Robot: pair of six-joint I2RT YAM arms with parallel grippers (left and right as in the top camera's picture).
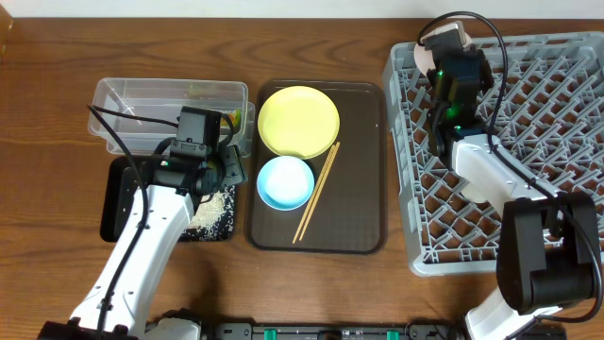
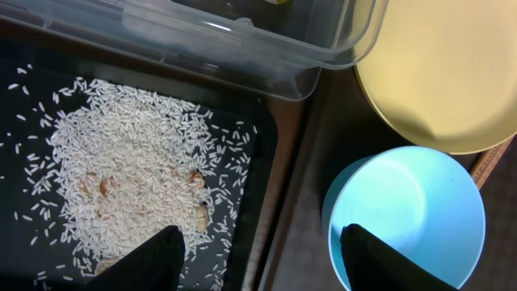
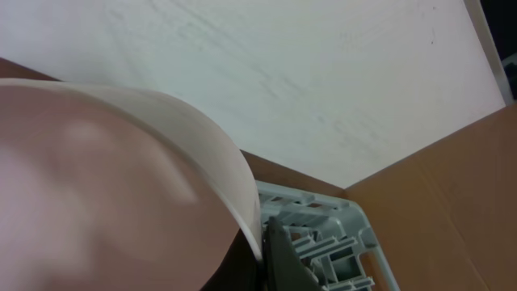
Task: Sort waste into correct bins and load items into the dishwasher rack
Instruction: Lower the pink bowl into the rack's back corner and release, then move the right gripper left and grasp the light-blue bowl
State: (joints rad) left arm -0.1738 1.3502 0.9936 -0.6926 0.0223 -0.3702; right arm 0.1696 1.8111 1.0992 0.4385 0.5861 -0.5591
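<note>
My right gripper should keep holding the white-pink bowl and lower it about 5 cm first, until the bowl sits down among the grey rack's wires. It's too early to let go, because the bowl sticks out across the grey rack's far rim (image 1: 514, 41).
My left gripper (image 1: 229, 172) (image 2: 262, 263) is open and empty. It hovers over the gap between the black tray (image 1: 115, 200) (image 2: 258, 153) and the light-blue bowl (image 1: 285, 182) (image 2: 404, 210). White rice grains (image 1: 213, 212) (image 2: 129, 162) lie in the black tray. The clear tub (image 1: 170, 106) (image 2: 242, 40) holds the green-and-yellow wrapper (image 1: 240, 114). The yellow plate (image 1: 298, 121) (image 2: 444, 73) and chopsticks (image 1: 316, 194) lie on the brown tray. My right gripper (image 1: 436, 59) (image 3: 271, 246) is shut on the rim of the white-pink bowl (image 1: 445, 38) (image 3: 105, 186), above the grey rack's (image 1: 528, 142) (image 3: 323, 234) far-left corner. The pale cup is partly in view in the grey rack, beneath my right arm.
The brown serving tray (image 1: 363, 170) sits between the bins and the rack. The clear tub stands behind the black tray at the left. Bare wooden table runs along the front and far left.
</note>
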